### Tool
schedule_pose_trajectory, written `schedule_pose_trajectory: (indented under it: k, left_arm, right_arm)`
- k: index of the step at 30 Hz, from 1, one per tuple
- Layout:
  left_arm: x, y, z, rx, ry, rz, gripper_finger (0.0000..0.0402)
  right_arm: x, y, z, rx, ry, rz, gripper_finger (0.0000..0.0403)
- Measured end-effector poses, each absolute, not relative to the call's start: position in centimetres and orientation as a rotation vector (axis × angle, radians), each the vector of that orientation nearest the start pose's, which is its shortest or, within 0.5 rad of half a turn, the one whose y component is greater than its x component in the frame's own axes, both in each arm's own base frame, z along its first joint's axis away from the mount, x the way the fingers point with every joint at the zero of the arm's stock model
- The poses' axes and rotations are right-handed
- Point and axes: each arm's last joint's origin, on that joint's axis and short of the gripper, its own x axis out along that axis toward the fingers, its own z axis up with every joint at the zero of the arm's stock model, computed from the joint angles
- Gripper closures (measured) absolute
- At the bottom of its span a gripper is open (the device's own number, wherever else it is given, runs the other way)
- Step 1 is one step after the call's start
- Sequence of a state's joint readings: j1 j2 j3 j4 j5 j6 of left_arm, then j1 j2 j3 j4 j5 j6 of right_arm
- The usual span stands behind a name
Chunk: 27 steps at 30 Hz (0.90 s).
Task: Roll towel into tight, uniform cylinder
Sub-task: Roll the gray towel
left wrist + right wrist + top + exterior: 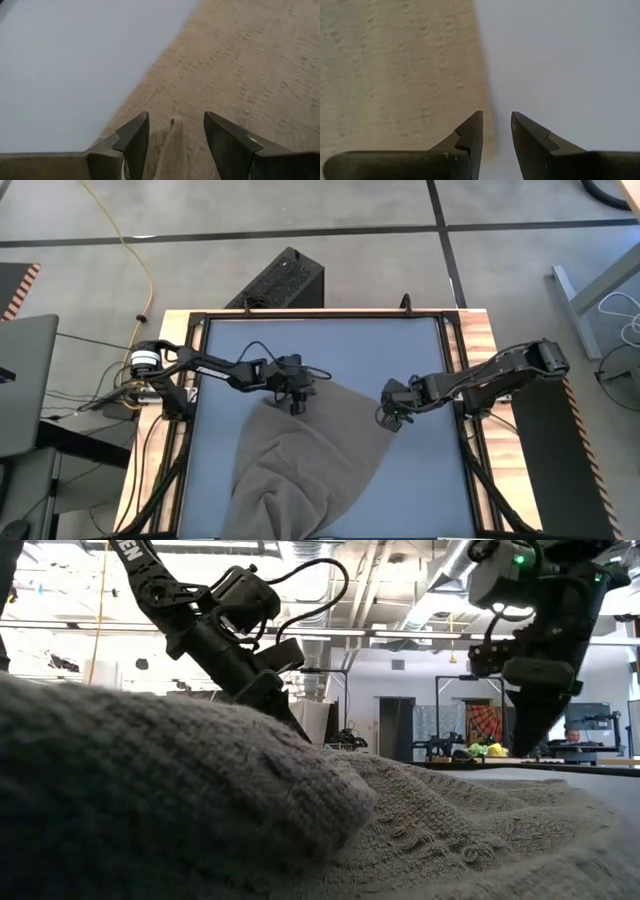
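Note:
The towel [300,465] needs to be spread smooth on the blue-grey mat for rolling, so my right gripper needs to grab its corner [391,431] next.
The taupe towel [300,465] lies crumpled on the blue-grey table mat [330,350]. It narrows from its far edge toward the table's near edge, and a bulge of it fills the low view [200,800]. My left gripper [296,408] slants down over the towel's far left corner and is open. A small raised fold of cloth [173,137] stands between its fingers [175,117]. My right gripper [390,420] points steeply down at the towel's far right edge [482,90]. It is open [496,114], one finger over the cloth, the other over bare mat.
The far end of the mat is bare beyond the arms. A black frame [455,380] and wooden strips border the table. A black box [285,280] sits on the floor past the far edge, and a grey laptop [25,380] lies to the left.

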State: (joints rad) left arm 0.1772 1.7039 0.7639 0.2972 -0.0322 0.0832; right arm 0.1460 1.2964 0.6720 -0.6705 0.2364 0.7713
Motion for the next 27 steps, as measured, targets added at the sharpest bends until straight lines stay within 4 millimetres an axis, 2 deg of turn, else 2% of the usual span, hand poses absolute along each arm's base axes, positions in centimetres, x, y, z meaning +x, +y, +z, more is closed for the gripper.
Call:
schedule_pose_trajectory:
  k: [5, 9, 13, 16, 19, 21, 25, 27]
  left_arm:
    - [31.8, 5.8, 14.1, 0.026, 0.691, 0.178, 0.0221]
    - [31.7, 5.8, 14.0, 0.018, 0.704, 0.181, 0.0228]
    - [31.6, 5.8, 14.0, 0.017, 0.714, 0.182, 0.0264]
    - [31.5, 5.8, 13.9, 0.016, 0.724, 0.182, 0.0305]
    - [31.5, 5.9, 13.9, 0.015, 0.731, 0.183, 0.0355]
    - [31.5, 5.9, 13.9, 0.016, 0.730, 0.182, 0.0387]
    - [31.5, 5.9, 14.2, 0.019, 0.717, 0.181, 0.0398]
    - [31.2, 5.8, 15.1, 0.019, 0.698, 0.176, 0.0399]
  right_arm:
    - [20.5, 3.3, 16.8, 0.436, 1.151, -0.541, 0.0250]
    - [20.0, 3.7, 15.7, 0.462, 1.137, -0.545, 0.0216]
    - [19.3, 3.6, 13.9, 0.483, 1.129, -0.556, 0.0191]
    - [19.0, 3.7, 12.9, 0.472, 1.125, -0.552, 0.0193]
    - [18.8, 4.1, 12.4, 0.436, 1.133, -0.548, 0.0224]
    - [18.9, 4.4, 12.5, 0.410, 1.120, -0.527, 0.0266]
    - [19.4, 4.8, 13.3, 0.362, 1.105, -0.462, 0.0369]
    - [19.8, 4.9, 14.1, 0.340, 1.091, -0.415, 0.0379]
